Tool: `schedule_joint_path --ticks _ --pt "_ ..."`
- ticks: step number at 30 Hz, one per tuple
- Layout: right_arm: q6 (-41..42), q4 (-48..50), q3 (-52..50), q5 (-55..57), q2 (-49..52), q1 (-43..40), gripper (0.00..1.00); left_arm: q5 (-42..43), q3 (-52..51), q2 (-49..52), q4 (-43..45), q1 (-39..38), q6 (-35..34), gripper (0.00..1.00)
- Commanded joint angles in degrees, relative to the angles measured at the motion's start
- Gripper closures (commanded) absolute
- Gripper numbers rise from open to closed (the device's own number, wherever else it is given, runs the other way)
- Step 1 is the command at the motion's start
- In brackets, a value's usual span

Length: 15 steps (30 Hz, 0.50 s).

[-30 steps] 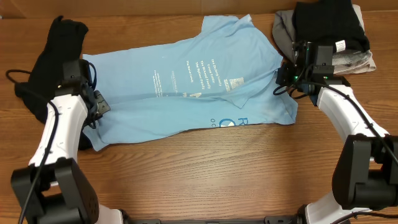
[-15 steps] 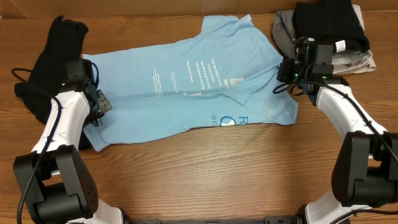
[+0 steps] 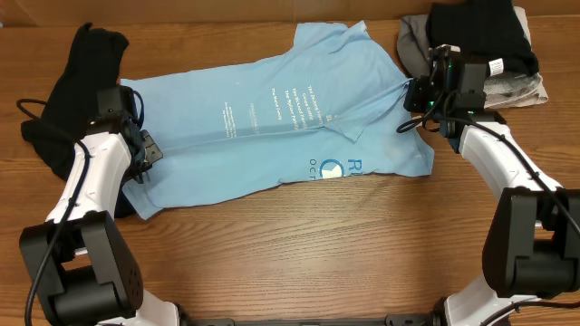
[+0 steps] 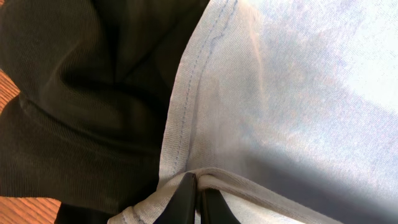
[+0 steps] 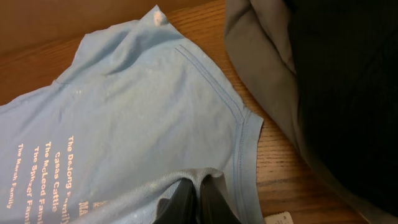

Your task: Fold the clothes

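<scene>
My right gripper opens next, since the pinched fold [image 3: 396, 89] in my fingers lies low beside the shirt's collar [image 3: 401, 70] and would settle there.
A light blue T-shirt [image 3: 263, 136] with white lettering lies spread across the middle of the table, its right part doubled over in a fold. My left gripper [image 3: 145, 156] is shut on a pinched ridge of the shirt's left hem [image 4: 186, 124], next to a black garment [image 4: 87, 93]. At the shirt's right side, my right gripper [image 3: 410, 96] is shut on a raised fold of the blue cloth [image 5: 124, 124], close to the sleeve hem. The wrist views show both pairs of jaws [image 4: 198, 200] [image 5: 199, 200] pressed together with fabric bunched over them.
A black garment [image 3: 72, 86] lies crumpled at the far left, partly under the shirt's edge. At the back right is a pile of a black garment [image 3: 480, 36] on a grey one [image 3: 413, 41], with a white tag [image 3: 496, 66]. The bare wooden table [image 3: 317, 244] runs along the front.
My right gripper has moved toward the back of the table with the shirt's fold, uncovering more of the printed logo. The left arm shifted slightly, then stayed put.
</scene>
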Motion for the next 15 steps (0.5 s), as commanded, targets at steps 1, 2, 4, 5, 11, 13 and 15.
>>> schedule_joint_path --ticks 1,2,4,5,11,13,15 --pt "-0.5 0.6 0.5 0.7 0.3 0.1 0.96 -0.6 1.3 0.5 0.3 0.2 0.9 0.96" --pt "-0.5 0.6 0.5 0.7 0.4 0.1 0.96 -0.6 1.3 0.5 0.4 0.2 0.9 0.96" --pt "-0.5 0.7 0.5 0.7 0.6 0.1 0.96 -0.6 1.3 0.5 0.4 0.2 0.9 0.81" --pt "-0.4 0.7 0.5 0.7 0.7 0.1 0.91 -0.6 1.3 0.5 0.4 0.2 0.9 0.69" --pt "-0.4 0.9 0.6 0.8 0.8 0.1 0.00 -3.6 1.3 0.5 1.5 0.3 2.4 0.00" --pt "-0.4 0.7 0.7 0.7 0.8 0.0 0.00 -3.7 2.1 0.5 1.4 0.6 3.2 0.00" --pt "-0.4 -0.9 1.5 0.7 0.5 -0.2 0.00 -3.4 3.8 0.5 0.0 1.0 4.3 0.00"
